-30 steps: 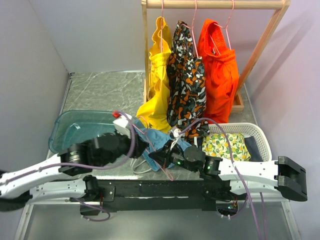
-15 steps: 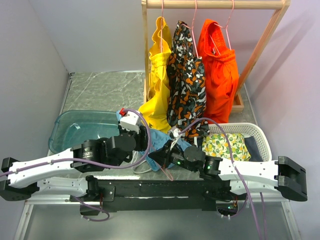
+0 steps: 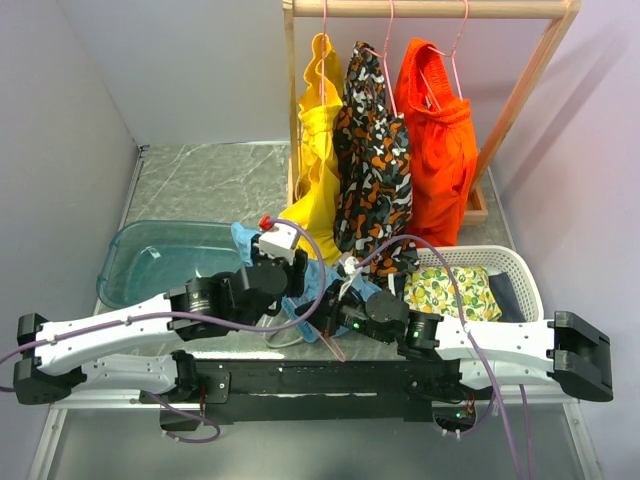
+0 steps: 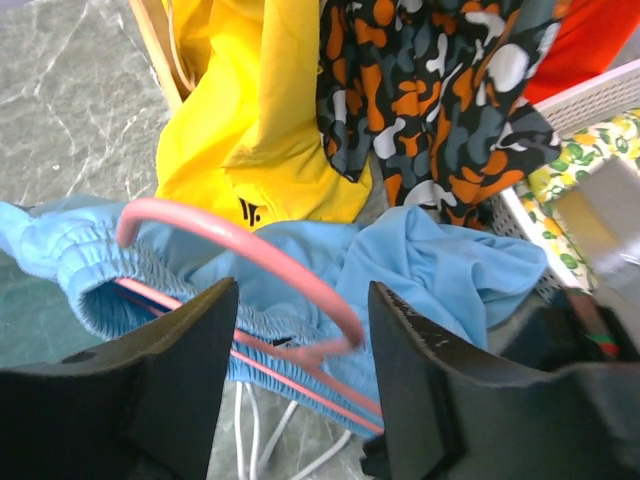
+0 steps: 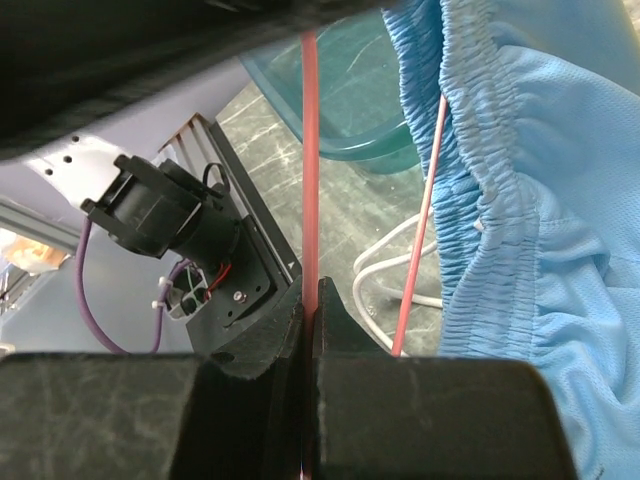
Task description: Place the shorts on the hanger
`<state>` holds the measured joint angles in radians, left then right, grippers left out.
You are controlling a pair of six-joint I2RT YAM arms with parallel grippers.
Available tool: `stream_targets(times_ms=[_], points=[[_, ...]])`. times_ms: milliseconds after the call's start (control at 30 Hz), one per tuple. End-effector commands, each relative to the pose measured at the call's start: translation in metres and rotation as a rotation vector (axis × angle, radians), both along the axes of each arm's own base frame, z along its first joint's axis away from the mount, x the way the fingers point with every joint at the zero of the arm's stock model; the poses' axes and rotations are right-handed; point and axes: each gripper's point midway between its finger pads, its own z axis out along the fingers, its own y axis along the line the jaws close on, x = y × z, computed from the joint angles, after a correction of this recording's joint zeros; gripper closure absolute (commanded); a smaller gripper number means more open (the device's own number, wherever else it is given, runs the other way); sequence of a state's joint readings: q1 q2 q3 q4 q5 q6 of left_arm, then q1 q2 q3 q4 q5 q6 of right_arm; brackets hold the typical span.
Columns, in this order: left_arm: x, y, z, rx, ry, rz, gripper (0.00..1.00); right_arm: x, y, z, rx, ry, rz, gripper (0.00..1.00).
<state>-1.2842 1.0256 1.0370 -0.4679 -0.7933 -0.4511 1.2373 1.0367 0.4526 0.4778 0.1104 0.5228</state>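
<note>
The lower bend of the pink hanger's hook lies between my left fingers, so my left gripper should close on the hook now, and that would hold it.
The light-blue shorts (image 3: 312, 277) lie bunched on the table between my grippers, with the white drawstring (image 4: 250, 440) trailing below the waistband. The pink hanger (image 4: 262, 245) runs along the gathered waistband, its hook curving up over the fabric. My left gripper (image 4: 302, 292) is open and hovers just above the hook and waistband, one jaw on each side; it also shows in the top view (image 3: 290, 276). My right gripper (image 5: 310, 292) is shut on a straight pink hanger wire, with the shorts (image 5: 540, 200) to its right; it also shows in the top view (image 3: 328, 312).
A wooden rack (image 3: 520, 95) at the back holds yellow (image 3: 318, 150), patterned (image 3: 372, 150) and orange (image 3: 440, 150) garments on hangers. A white basket (image 3: 520, 275) with a lemon-print cloth (image 3: 450, 292) stands right. A teal bin (image 3: 150, 260) stands left.
My left arm has swung right and forward, from beside the teal bin to over the shorts' waistband and the hanger hook. The right gripper has stayed put, holding the hanger.
</note>
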Motion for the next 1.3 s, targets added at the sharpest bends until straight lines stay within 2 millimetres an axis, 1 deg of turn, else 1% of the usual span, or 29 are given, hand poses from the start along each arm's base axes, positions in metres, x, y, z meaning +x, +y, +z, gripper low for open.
stream_targets(times_ms=[0,33,100,133,200,267,300,367,400,467,500,533,567,600,667,700,733,767,833,867,900,967,1000,1033,1067,1133,1167,1233,1267], points=[[0.004,-0.013,0.006,-0.047,-0.020,-0.060,0.44,0.002,0.009,0.048,0.123,-0.058,0.003,1.00],[0.005,-0.013,0.007,-0.045,-0.025,-0.061,0.58,0.002,0.009,0.048,0.121,-0.059,0.003,1.00],[0.006,-0.012,0.006,-0.034,-0.031,-0.052,0.77,0.004,0.008,0.047,0.108,-0.057,-0.004,1.00],[0.008,-0.009,0.006,-0.022,-0.038,-0.040,0.91,0.004,0.007,0.047,0.105,-0.056,-0.007,1.00],[0.009,-0.005,0.005,-0.003,-0.041,-0.022,0.99,0.006,0.004,0.048,0.093,-0.053,-0.025,0.98],[0.011,0.000,0.003,0.010,-0.045,0.000,0.99,0.007,0.001,0.051,0.093,-0.053,-0.039,0.87],[0.011,0.002,0.004,0.011,-0.048,0.005,0.99,0.009,-0.004,0.054,0.093,-0.055,-0.052,0.74],[0.012,0.007,0.004,0.014,-0.050,0.023,0.99,0.009,-0.008,0.059,0.096,-0.060,-0.061,0.61],[0.013,0.008,0.004,0.016,-0.052,0.029,0.99,0.009,-0.013,0.062,0.090,-0.062,-0.069,0.50],[0.014,0.012,0.006,0.016,-0.060,0.047,0.99,0.010,-0.021,0.071,0.101,-0.064,-0.093,0.36],[0.014,0.015,0.006,0.024,-0.063,0.053,0.99,0.010,-0.030,0.076,0.106,-0.063,-0.108,0.33],[0.014,0.016,0.007,0.025,-0.067,0.058,0.99,0.015,-0.038,0.078,0.112,-0.063,-0.151,0.30],[0.015,0.019,0.008,0.026,-0.071,0.070,0.99,0.017,-0.045,0.081,0.125,-0.050,-0.179,0.29],[0.015,0.021,0.010,0.024,-0.073,0.076,0.99,0.018,-0.059,0.082,0.127,-0.038,-0.215,0.29],[0.015,0.024,0.012,0.012,-0.079,0.086,0.99,0.028,-0.078,0.076,0.132,0.003,-0.318,0.31],[0.015,0.025,0.013,0.006,-0.081,0.088,0.99,0.028,-0.088,0.071,0.124,0.020,-0.346,0.31],[0.015,0.027,0.016,-0.007,-0.085,0.091,0.99,0.029,-0.091,0.060,0.105,0.038,-0.365,0.32],[0.015,0.028,0.018,-0.013,-0.087,0.091,0.99,0.030,-0.093,0.054,0.103,0.060,-0.379,0.34],[0.015,0.029,0.020,-0.026,-0.090,0.092,0.99,0.028,-0.091,0.033,0.056,0.086,-0.375,0.37],[0.015,0.029,0.020,-0.029,-0.091,0.091,0.99,0.027,-0.086,0.020,0.026,0.109,-0.363,0.37],[0.014,0.028,0.020,-0.031,-0.087,0.089,0.99,0.025,-0.082,0.014,0.021,0.119,-0.351,0.38],[0.014,0.028,0.019,-0.031,-0.083,0.087,0.99,0.022,-0.072,-0.010,-0.028,0.153,-0.327,0.38],[0.014,0.028,0.020,-0.035,-0.082,0.088,0.99,0.019,-0.064,-0.011,-0.015,0.164,-0.298,0.38],[0.014,0.028,0.019,-0.032,-0.083,0.088,0.99,0.018,-0.061,-0.020,-0.028,0.179,-0.291,0.38],[0.014,0.027,0.019,-0.037,-0.081,0.087,0.99,0.017,-0.056,-0.035,-0.069,0.193,-0.287,0.38],[0.013,0.027,0.021,-0.044,-0.083,0.086,0.99,0.016,-0.044,-0.039,-0.059,0.206,-0.258,0.38],[0.013,0.027,0.020,-0.043,-0.082,0.084,0.99,0.015,-0.038,-0.051,-0.095,0.215,-0.251,0.37],[0.013,0.027,0.021,-0.044,-0.082,0.084,0.99,0.016,-0.027,-0.050,-0.090,0.214,-0.244,0.36],[0.013,0.027,0.021,-0.046,-0.082,0.085,0.99,0.015,-0.023,-0.062,-0.126,0.221,-0.247,0.33]])
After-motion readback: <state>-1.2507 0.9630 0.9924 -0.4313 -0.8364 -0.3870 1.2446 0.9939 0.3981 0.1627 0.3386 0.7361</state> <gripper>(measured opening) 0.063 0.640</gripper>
